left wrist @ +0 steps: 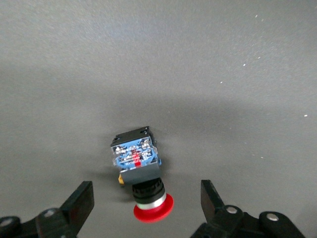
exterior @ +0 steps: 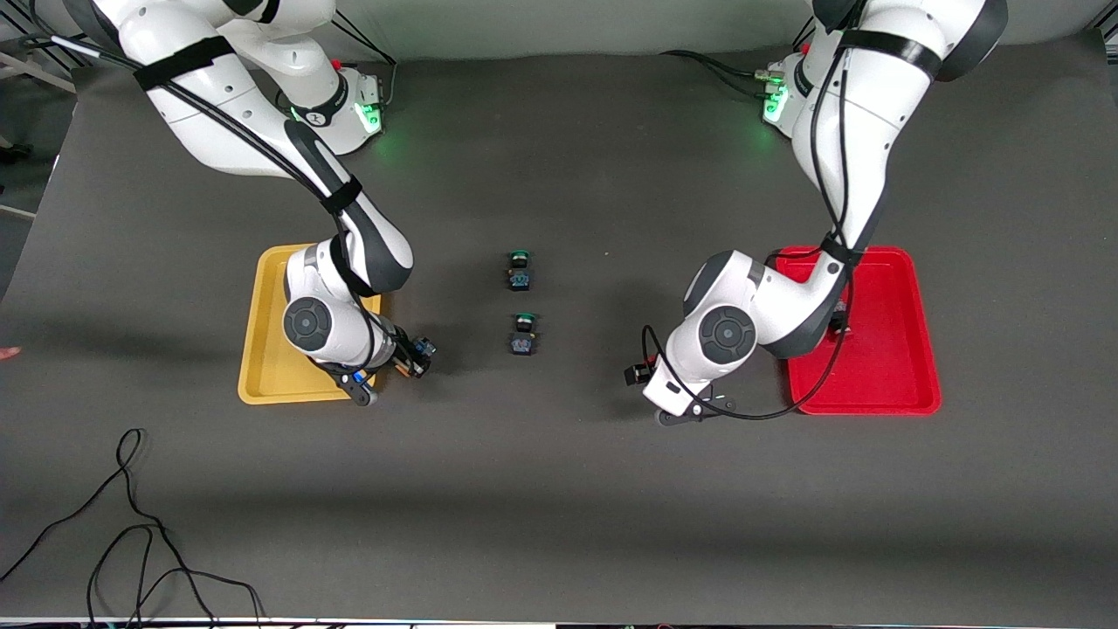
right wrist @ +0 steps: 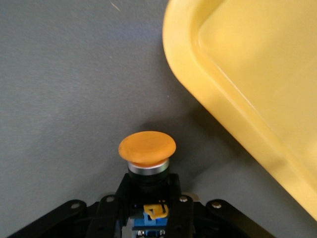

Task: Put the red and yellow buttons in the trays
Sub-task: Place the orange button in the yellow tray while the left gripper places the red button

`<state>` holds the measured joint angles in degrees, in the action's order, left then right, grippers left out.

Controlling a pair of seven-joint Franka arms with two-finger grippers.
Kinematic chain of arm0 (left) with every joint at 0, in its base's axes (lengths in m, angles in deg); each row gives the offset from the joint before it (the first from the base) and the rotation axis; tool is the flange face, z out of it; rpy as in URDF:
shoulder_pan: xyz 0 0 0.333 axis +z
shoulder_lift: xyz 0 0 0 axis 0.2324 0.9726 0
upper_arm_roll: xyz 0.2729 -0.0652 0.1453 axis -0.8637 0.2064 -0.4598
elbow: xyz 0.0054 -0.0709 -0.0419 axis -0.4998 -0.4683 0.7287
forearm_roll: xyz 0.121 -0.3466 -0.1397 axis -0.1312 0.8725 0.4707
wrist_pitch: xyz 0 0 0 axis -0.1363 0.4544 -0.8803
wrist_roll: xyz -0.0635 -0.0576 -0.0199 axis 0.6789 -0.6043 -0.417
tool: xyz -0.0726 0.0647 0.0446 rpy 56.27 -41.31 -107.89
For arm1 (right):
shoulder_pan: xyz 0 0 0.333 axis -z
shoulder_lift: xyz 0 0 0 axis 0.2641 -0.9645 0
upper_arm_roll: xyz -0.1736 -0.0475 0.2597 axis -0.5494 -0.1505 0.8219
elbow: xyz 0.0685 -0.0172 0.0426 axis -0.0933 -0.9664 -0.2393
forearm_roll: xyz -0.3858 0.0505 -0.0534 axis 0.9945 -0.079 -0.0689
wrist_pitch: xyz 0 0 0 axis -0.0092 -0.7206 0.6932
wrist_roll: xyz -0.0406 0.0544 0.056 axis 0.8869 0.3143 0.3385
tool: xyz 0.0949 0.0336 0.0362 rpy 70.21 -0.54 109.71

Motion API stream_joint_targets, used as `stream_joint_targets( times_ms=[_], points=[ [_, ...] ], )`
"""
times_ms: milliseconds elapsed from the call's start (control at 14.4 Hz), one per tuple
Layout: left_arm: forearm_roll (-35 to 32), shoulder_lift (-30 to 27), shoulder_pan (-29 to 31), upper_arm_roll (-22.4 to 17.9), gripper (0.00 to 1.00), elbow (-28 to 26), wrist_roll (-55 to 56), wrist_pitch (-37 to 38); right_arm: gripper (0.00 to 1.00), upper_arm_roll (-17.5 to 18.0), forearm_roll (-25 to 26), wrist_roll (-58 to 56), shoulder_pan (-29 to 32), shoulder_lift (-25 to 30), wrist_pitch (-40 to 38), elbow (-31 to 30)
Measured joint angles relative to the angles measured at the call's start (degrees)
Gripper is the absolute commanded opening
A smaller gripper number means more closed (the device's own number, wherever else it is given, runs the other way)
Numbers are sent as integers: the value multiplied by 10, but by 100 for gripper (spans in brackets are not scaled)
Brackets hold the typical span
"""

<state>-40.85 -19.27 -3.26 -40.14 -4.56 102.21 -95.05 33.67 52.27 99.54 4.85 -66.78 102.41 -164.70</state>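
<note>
The left gripper needs to grab the red-capped button's black collar (left wrist: 148, 190) next, so that the button can be placed in the red tray.
My right gripper (exterior: 416, 356) is shut on a yellow-capped button (right wrist: 147, 148), held just off the corner of the yellow tray (exterior: 269, 349) that is nearest the front camera and the table's middle. The tray's rim (right wrist: 237, 84) shows beside the button in the right wrist view. My left gripper (left wrist: 147, 208) is open, low over the table between the red tray (exterior: 891, 349) and the table's middle. A red-capped button (left wrist: 141, 166) lies on its side on the table between its fingers (left wrist: 79, 203). In the front view the left hand (exterior: 686, 393) hides that button.
Two green-capped buttons (exterior: 519, 269) (exterior: 523, 334) lie on their sides at the table's middle. A small dark thing (exterior: 841, 320) lies in the red tray, mostly hidden by the left arm. Loose black cables (exterior: 131, 524) lie at the front corner at the right arm's end.
</note>
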Motion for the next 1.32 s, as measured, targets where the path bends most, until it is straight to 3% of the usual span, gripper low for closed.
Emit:
stream_joint_targets(
  times_ms=[70, 139, 278, 487, 626, 835, 1043, 1322],
  points=[
    [-7, 4, -1, 0, 87, -3, 2, -9, 0, 0, 0, 0, 1, 12, -17, 4],
    [-12, 7, -1, -1, 71, -8, 3, -19, 0, 0, 0, 0, 3, 29, -43, 11],
    [-15, 10, -2, -1, 0, -13, 3, -28, 0, -2, 0, 0, 8, 73, -115, 30],
    [-16, 10, -2, -2, 0, -14, 7, -29, 0, -12, 0, -17, 19, 145, -217, 62],
    [-17, 10, -2, -2, 0, -14, 11, -29, 0, -38, 0, -59, 19, 185, -250, 66],
    [-18, 7, -2, -3, 0, -11, 14, -20, 0, -91, -11, -146, 22, 199, -266, 57],
    [-18, -29, 3, -6, 0, 5, 14, 70, 0, -133, -34, -222, 24, 181, -240, 24],
    [-19, -140, 40, -9, 0, 11, -32, 256, 0, -143, -35, -238, 23, 155, -175, -19]
  ],
)
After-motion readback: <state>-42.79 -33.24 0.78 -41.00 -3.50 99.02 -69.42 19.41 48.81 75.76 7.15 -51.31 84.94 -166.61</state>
